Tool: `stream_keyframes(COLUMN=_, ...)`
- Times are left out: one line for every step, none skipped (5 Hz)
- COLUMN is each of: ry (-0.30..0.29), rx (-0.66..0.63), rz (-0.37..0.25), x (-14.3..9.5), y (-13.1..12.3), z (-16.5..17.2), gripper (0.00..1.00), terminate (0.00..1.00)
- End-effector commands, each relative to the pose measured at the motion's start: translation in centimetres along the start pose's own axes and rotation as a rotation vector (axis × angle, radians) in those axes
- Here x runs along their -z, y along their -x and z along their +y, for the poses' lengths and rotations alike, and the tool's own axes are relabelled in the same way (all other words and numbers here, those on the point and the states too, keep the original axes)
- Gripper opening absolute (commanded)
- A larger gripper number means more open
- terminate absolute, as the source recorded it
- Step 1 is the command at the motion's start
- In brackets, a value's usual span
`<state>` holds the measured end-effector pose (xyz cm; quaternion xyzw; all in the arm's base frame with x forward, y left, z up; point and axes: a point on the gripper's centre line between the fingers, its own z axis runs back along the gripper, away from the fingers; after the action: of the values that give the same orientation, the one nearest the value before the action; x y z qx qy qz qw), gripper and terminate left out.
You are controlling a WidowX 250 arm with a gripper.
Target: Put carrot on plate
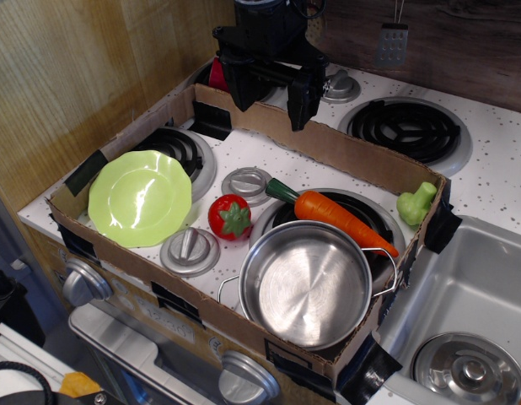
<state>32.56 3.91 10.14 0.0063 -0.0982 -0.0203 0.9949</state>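
Note:
The orange carrot needs to go on the lime-green plate (141, 197), so my gripper should next grab the carrot by its thick end near the green stem (304, 202).
The orange carrot (341, 218) with its dark green stem end lies across the right front burner, behind the steel pot (307, 283), tip pointing right. The lime-green plate (141, 197) sits empty at the left, over the left front burner. My gripper (269, 95) hangs at the back of the stove above the cardboard wall, well behind the carrot and to the right of the plate. Its two black fingers (303, 99) stand wide apart and hold nothing.
A red toy tomato (230, 217) lies between plate and pot. A green toy piece (416, 203) sits at the right cardboard corner. A cardboard wall (328, 143) rings the stove top. Grey knobs (190, 251) dot the surface. A sink (471, 295) is at the right.

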Motion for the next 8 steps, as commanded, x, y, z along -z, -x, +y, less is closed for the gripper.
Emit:
stream_keyframes(ry=0.0, rx=0.0, rz=0.0, x=0.0, y=0.0, z=0.0, gripper=1.0, terminate=0.0)
stream_keyframes(ry=-0.009, rx=0.166, rz=0.002, x=-1.0, y=0.6, z=0.0, gripper=1.0, terminate=0.0)
stream_keyframes(ry=0.027, rx=0.32, rz=0.026, x=-1.2, y=1.2, z=0.2, gripper=1.0, terminate=0.0)
stream_keyframes(ry=0.058, rx=0.559, rz=0.03, x=-0.9, y=1.6, z=0.0, gripper=1.0, terminate=0.0)
stream_keyframes(ry=0.089, rx=0.807, rz=0.026, x=1.4, y=2.6, z=-0.3, gripper=1.0, terminate=0.0)
stream_keyframes(ry=0.134, rx=0.996, rz=-0.003, x=3.3, y=3.4, z=-0.4, gripper=1.0, terminate=0.0)
stream_keyframes(ry=0.099, rx=1.182, rz=-0.033, x=3.9, y=3.0, z=-0.9, gripper=1.0, terminate=0.0)
stream_keyframes(ry=0.025, rx=1.377, rz=-0.043, x=3.8, y=2.1, z=-1.9, gripper=1.0, terminate=0.0)
